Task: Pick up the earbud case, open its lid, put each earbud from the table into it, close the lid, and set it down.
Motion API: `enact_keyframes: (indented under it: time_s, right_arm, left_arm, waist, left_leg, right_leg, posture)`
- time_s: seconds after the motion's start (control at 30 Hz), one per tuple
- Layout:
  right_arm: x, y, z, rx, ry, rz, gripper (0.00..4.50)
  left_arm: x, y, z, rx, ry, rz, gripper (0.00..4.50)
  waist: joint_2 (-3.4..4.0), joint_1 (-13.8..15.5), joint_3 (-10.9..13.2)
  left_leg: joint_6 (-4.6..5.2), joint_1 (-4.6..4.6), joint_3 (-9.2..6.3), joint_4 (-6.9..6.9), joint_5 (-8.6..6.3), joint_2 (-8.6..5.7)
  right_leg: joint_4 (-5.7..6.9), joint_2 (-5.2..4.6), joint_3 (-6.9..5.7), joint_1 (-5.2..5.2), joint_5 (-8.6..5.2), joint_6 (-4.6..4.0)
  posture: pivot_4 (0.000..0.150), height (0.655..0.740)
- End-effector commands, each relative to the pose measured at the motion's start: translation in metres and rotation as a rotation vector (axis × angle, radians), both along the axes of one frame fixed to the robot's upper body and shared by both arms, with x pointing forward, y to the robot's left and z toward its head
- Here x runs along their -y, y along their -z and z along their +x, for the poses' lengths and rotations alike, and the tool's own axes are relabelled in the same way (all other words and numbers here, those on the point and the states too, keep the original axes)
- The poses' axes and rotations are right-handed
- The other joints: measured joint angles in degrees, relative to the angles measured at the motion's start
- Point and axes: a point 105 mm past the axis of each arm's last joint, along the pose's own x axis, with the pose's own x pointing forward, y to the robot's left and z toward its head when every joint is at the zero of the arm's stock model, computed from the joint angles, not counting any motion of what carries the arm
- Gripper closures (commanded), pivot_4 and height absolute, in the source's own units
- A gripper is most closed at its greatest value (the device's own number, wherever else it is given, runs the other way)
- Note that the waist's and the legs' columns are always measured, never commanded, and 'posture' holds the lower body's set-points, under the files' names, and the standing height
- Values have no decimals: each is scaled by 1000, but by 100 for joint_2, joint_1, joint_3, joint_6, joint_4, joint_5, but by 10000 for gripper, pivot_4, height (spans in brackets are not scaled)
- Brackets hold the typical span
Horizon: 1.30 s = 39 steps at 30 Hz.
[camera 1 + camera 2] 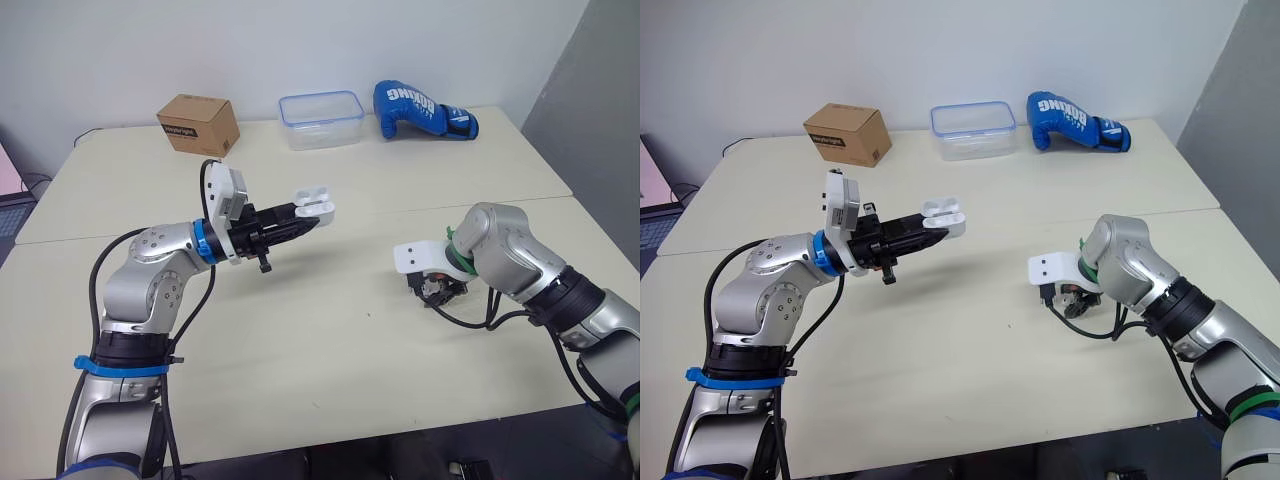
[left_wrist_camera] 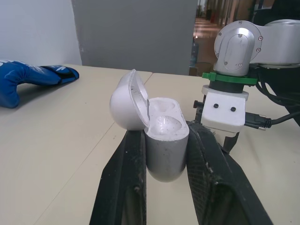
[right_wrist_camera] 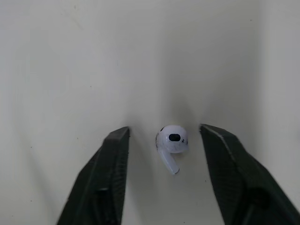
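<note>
The case has an empty seat to fill. My right gripper should next grab the white earbud by its rounded head [image 3: 173, 138] to put it there.
My left gripper [image 1: 308, 217] is shut on the white earbud case [image 2: 161, 146], holding it in the air over the table's middle with its lid [image 2: 127, 101] swung open. At least one earbud seat inside the case looks empty. My right gripper [image 3: 164, 140] points straight down at the table on the right, open, with a white earbud [image 3: 171, 145] lying on the table between its two fingers [image 3: 110, 164], touching neither. From the head views this gripper [image 1: 437, 287] hides the earbud beneath it.
Along the table's far edge stand a cardboard box [image 1: 198, 124], a clear plastic container [image 1: 321, 119] and a blue boxing glove [image 1: 422, 110]. A seam [image 1: 400, 210] between two tabletops runs across the middle.
</note>
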Motion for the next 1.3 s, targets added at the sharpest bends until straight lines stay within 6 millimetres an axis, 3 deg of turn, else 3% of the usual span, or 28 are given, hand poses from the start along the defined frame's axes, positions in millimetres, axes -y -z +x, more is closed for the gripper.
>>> enact_keyframes:
  time_s: [0.03, 0.07, 0.43, 0.53, 0.73, 1.03, 1.23, 1.3]
  right_arm:
    - [2, -6, 3, 35, -5, -1, 33736]
    - [2, -6, 3, 36, -5, -3, 36714]
    - [7, -6, 7, 55, -23, -28, 36714]
    - [6, -6, 5, 54, -28, -25, 40675]
    - [3, -10, 0, 41, -16, 21, 40689]
    - [-3, -53, -12, 1, 297, 492, 40689]
    - [-26, -112, -11, -79, 602, 1145, 40689]
    - [-33, -124, -9, -109, 642, 1314, 40689]
  left_arm:
    - [2, -13, -3, 60, 15, -9, 37374]
    - [2, -13, -3, 59, 15, -9, 37374]
    - [2, -12, -3, 60, 12, -12, 37374]
    - [3, -12, -4, 60, 13, -13, 37374]
    - [3, -11, -3, 63, 9, -13, 37374]
    - [-1, -6, -2, 68, -41, -45, 37374]
    - [-1, -4, 8, 98, -95, -79, 37374]
    - [1, -4, 10, 101, -94, -92, 37374]
  waist:
    - [0, 0, 0]
    - [0, 0, 0]
    - [-1, 1, 0]
    - [-1, 0, 0]
    - [-1, 2, 0]
    - [0, 21, 0]
    - [0, 31, -1]
    - [2, 30, -3]
  left_leg:
    - [0, 0, 0, 0, 0, 0]
    - [0, 0, 0, 0, 0, 0]
    - [0, 1, 0, 2, 0, 0]
    - [0, 1, 0, 2, 0, 0]
    - [0, 1, -1, 2, 0, 0]
    - [0, 0, -3, 0, 0, 0]
    - [0, 2, -3, -2, 0, 1]
    - [0, 2, -3, -1, 0, -1]
  right_leg:
    - [0, 0, 0, 0, 0, 0]
    - [0, 0, 0, 0, 0, 0]
    - [1, 0, 0, 3, 0, 0]
    - [1, 0, 0, 3, 0, 0]
    - [1, 0, 0, 3, 0, 0]
    - [1, 0, 0, 3, 0, 0]
    - [9, 1, 1, 2, 1, -2]
    - [12, 1, 2, -1, 1, -2]
  posture:
    - [1500, 7400]
    - [1500, 7400]
    - [1500, 7400]
    - [1500, 7400]
    - [1500, 7400]
    - [1500, 7400]
    - [1500, 7400]
    - [1500, 7400]
